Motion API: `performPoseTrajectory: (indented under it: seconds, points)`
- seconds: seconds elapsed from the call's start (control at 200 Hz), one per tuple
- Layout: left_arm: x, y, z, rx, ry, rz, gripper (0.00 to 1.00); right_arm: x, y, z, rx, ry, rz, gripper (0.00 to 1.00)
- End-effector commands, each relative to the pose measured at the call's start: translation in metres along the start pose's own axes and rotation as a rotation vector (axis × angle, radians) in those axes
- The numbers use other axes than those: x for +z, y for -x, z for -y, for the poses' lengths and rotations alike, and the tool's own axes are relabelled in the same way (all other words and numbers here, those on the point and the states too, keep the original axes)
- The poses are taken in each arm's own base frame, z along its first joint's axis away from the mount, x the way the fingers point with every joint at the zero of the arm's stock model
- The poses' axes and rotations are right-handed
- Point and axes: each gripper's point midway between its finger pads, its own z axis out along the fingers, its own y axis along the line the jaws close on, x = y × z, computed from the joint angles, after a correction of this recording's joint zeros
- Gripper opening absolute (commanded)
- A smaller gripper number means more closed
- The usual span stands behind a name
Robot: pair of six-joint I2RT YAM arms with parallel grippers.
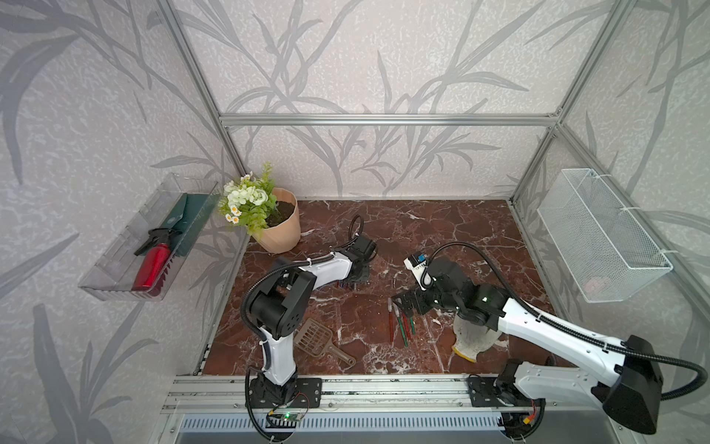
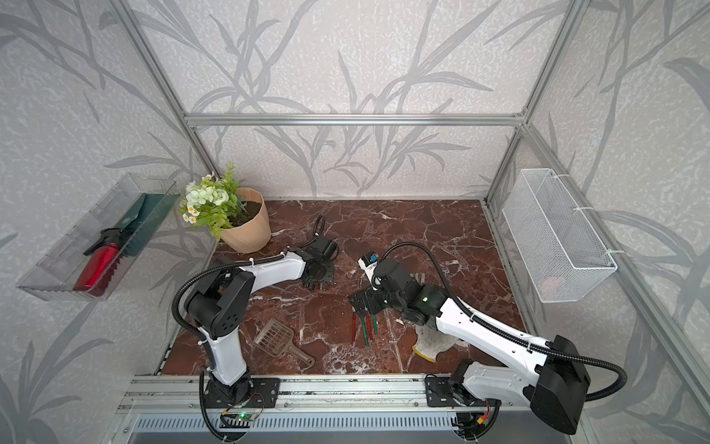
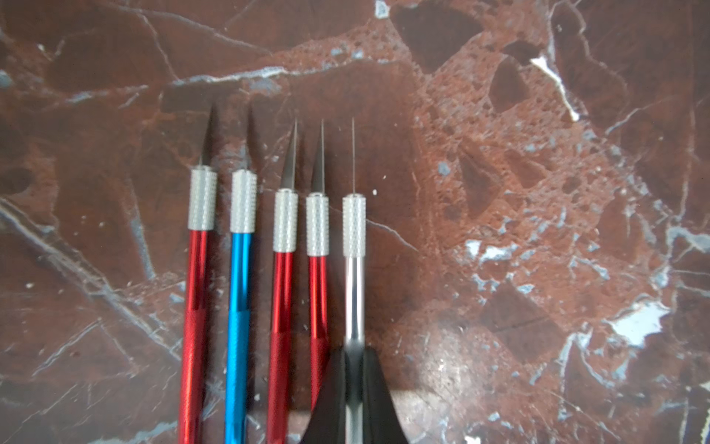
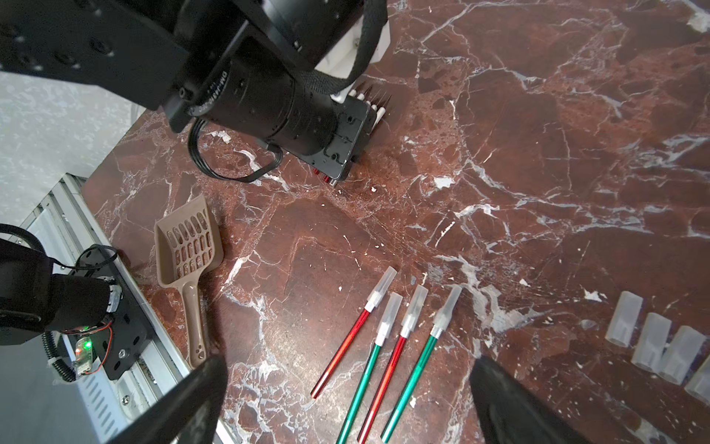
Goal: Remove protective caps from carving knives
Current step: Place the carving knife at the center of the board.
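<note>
The silver knife's collar lies level with its red neighbor's on the marble and would rest there if released, so my left gripper opens next.
In the left wrist view my left gripper (image 3: 354, 384) is shut on a silver-handled carving knife (image 3: 354, 292) with a bare blade, seen edge-on. It lies at the end of a row of uncapped carving knives, red (image 3: 198, 292) and blue (image 3: 240, 292), all with bare blades. My right gripper (image 4: 349, 399) stands wide open above several red and green carving knives (image 4: 399, 357). These still wear translucent protective caps (image 4: 384, 284). Several loose protective caps (image 4: 624, 317) lie in a row beside them. In both top views the capped knives (image 1: 401, 325) (image 2: 365, 325) lie mid-table under the right gripper (image 1: 407, 303).
A brown slotted scoop (image 1: 320, 340) lies near the front left. A flower pot (image 1: 278, 226) stands at the back left, and a pale glove (image 1: 474, 338) lies under the right arm. A wire basket (image 1: 599, 234) hangs on the right wall and a clear tray (image 1: 115, 269) on the left.
</note>
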Motion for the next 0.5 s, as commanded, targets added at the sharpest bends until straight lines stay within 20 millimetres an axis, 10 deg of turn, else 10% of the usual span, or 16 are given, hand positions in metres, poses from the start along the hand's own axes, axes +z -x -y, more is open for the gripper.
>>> performPoseTrajectory:
  seconds: [0.0,0.495]
  points:
    - [0.0036,0.0003,-0.0023,-0.013,0.019,-0.004,0.09,-0.0048,0.0031,-0.0018,-0.004,0.002,0.025,0.99]
    - [-0.0024,0.0041,-0.0008,-0.014,0.009,0.006,0.15,-0.0048,0.003,-0.0006,-0.005,-0.004,0.027,0.99]
